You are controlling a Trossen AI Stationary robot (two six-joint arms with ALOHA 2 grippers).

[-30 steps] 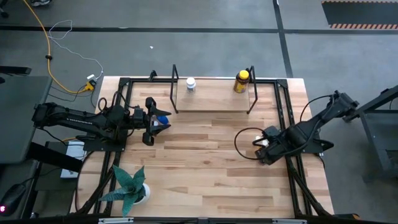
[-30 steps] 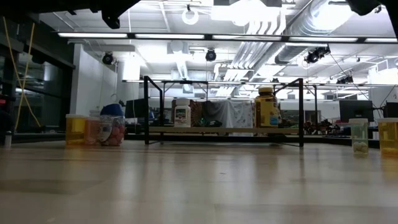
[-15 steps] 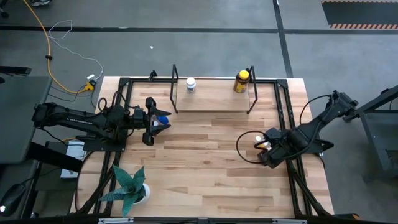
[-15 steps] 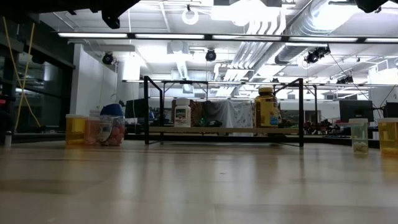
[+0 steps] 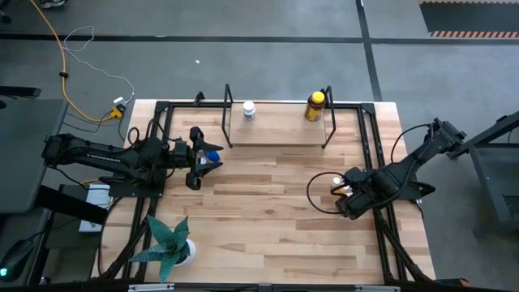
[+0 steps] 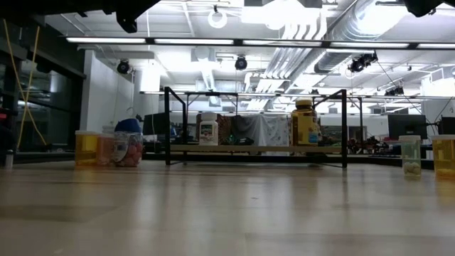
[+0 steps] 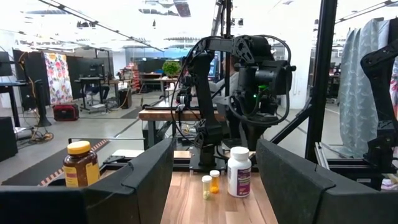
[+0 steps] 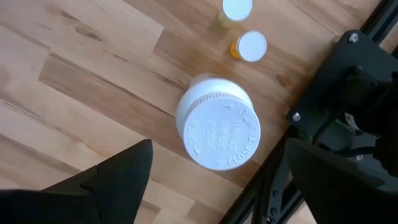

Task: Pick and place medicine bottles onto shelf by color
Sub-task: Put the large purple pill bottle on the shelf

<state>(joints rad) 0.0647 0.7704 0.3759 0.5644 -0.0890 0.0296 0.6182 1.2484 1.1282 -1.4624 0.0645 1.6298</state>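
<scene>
The right gripper isn't ready to close yet: its fingers are short of the cap and would miss it now. It should first lower about 4 cm toward the large white cap (image 8: pixel 222 135), then close on the cap.
The shelf (image 5: pixel 280 130) stands at the table's far edge. A white bottle (image 5: pixel 249 109) and an amber yellow-capped bottle (image 5: pixel 315 105) stand on it. My right gripper (image 8: pixel 217 186) is open and points down above a white bottle (image 8: pixel 219 132) that stands on the table, both fingers still higher than its cap and clear of it. Two small vials (image 8: pixel 251 45) stand just beyond that bottle. My left gripper (image 5: pixel 201 156) is open and empty, raised over a blue-capped bottle (image 5: pixel 212 152) and yellowish vials (image 6: pixel 87 148) at the table's left.
A potted green plant (image 5: pixel 169 241) stands at the near left corner. Black frame rails (image 8: pixel 348 93) run close beside the white bottle at the table's right. The wooden tabletop (image 5: pixel 268 211) lies bare between the two arms.
My right gripper has shifted slightly toward the table's right edge, so more of the two small vials shows beside it in the high view.
</scene>
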